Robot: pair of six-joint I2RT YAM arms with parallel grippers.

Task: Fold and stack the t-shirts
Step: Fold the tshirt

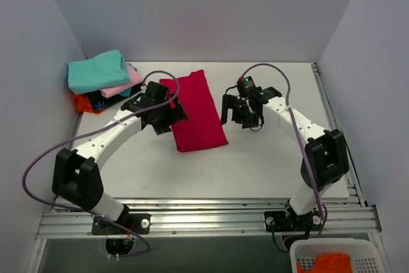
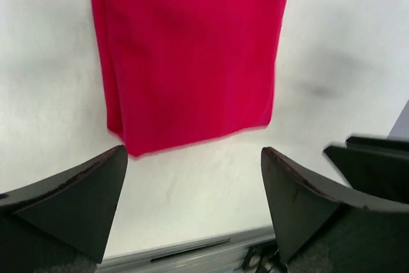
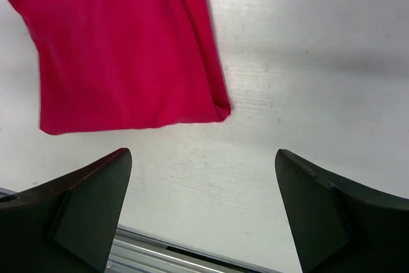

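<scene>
I should next use my left gripper to grab the red t-shirt by the near-end corner on its side, opposite my right gripper's corner. Then I can fold that end of the t-shirt over.
A crimson-red t-shirt (image 1: 197, 112) lies folded into a long narrow strip on the white table (image 1: 268, 158). My left gripper (image 1: 167, 114) hovers over its left edge, open and empty. My right gripper (image 1: 239, 113) hangs just right of the shirt, open and empty too. In the left wrist view the red t-shirt (image 2: 192, 49) lies beyond the open gripper (image 2: 195, 177). The right wrist view shows the red t-shirt (image 3: 121, 49) ahead and to the left of the open gripper (image 3: 204, 183). A stack of folded t-shirts, teal (image 1: 96, 71) on pink (image 1: 128, 84), black and orange, sits at the back left.
Grey walls enclose the table on three sides. A metal rail (image 1: 204, 215) runs along the near edge. A white basket (image 1: 332, 260) holding orange cloth stands below the table at the bottom right.
</scene>
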